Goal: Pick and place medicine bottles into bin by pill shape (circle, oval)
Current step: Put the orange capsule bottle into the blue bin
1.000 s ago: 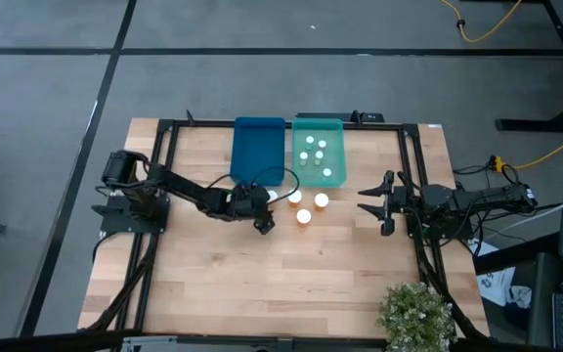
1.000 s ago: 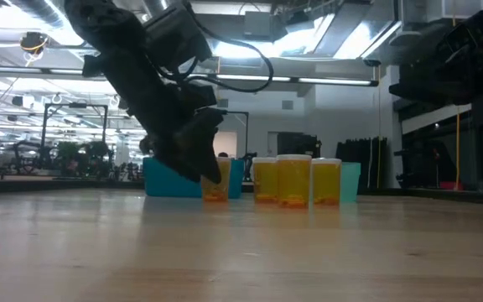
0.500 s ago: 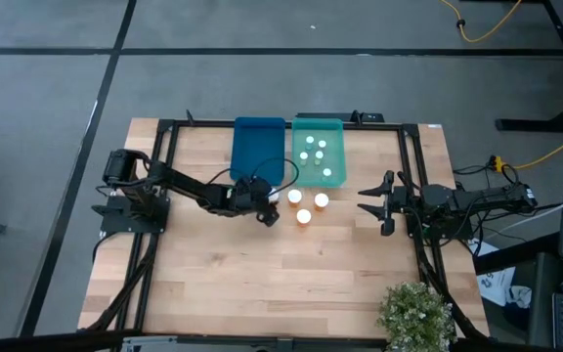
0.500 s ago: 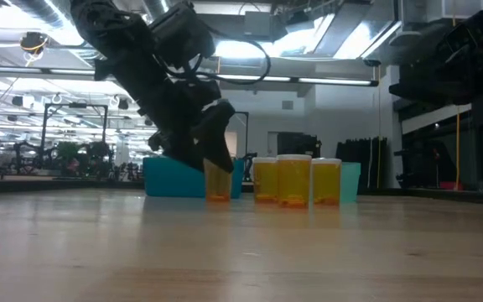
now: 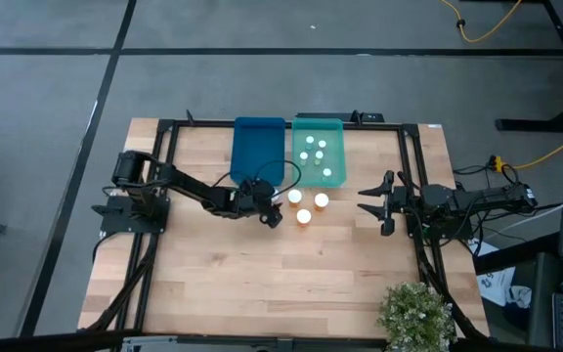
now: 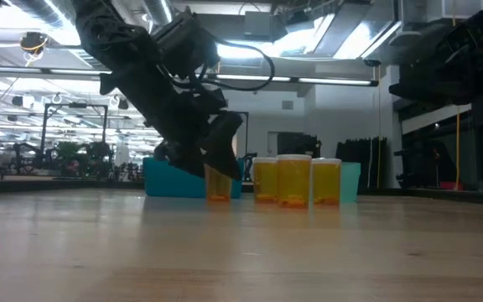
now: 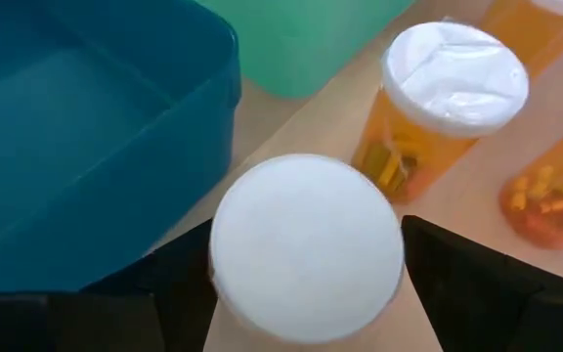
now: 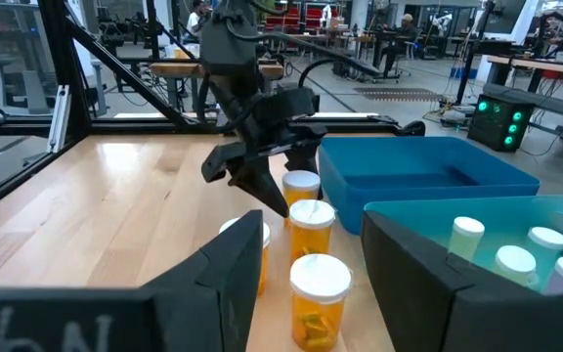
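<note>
My left gripper's fingers are down around the bottle's white cap beside the blue bin. They would hold the cap if I closed now, so I should close.
Four orange-amber bottles with white caps stand upright on the table in front of the bins. The leftmost one stands between the fingers of my left gripper, which comes down at it slanting from the table's left. In the left wrist view its cap fills the gap between my two fingers. The gripper is open. The other three stand just to its right. Several small pale bottles lie in the green bin. My right gripper is open and empty at the table's right. My left gripper's fingers stand close on both sides of the bottle's white cap, coming from above and from the table's left. I cannot tell whether they touch it. The bottle stands upright with its base on the table.
The dark blue bin stands at the far side, just beyond my left gripper, and holds nothing that I can see. The green bin stands beside it on the right. A black frame runs around the table. A plant stands at the near right corner.
My left gripper has gone toward the table's right edge and a little toward its far edge, and now has its fingers around the leftmost orange bottle. The bottle has stayed where it was.
</note>
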Controlling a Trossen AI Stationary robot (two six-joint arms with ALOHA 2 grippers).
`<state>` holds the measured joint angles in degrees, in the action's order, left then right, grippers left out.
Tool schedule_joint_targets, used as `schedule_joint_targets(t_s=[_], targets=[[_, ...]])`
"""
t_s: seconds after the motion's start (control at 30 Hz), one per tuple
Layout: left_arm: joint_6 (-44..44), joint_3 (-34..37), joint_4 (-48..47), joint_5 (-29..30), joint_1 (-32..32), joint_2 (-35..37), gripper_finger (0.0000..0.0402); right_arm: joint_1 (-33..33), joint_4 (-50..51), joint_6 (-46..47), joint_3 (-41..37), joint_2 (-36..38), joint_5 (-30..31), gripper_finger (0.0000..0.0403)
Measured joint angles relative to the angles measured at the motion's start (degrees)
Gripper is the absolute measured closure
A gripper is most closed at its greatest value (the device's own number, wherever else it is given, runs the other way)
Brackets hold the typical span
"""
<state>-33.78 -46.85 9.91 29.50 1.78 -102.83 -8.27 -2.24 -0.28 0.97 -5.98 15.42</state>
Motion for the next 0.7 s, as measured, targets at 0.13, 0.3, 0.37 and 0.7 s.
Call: schedule_joint_targets(t_s=[0.13, 0.3, 0.37, 0.7], targets=[[1.3, 0.0, 0.6, 0.0, 0.1, 0.0, 0.0130, 0.0, 0.0, 0.0, 0.0, 0.0, 0.0, 0.0226], [1.3, 0.0, 1.1, 0.1, 0.2, 0.0, 0.0193, 0.0, 0.0, 0.0, 0.0, 0.0, 0.0, 0.0226], [0.8, 0.0, 1.1, 0.0, 0.2, 0.3, 0.0219, 0.0, 0.0, -0.1, 0.0, 0.0, 0.0, 0.0226], [5.4, -3.3, -1.1, -3.3, -0.3, 17.9, 0.0232, 0.0, 0.0, 0.0, 0.0, 0.0, 0.0, 0.0226]])
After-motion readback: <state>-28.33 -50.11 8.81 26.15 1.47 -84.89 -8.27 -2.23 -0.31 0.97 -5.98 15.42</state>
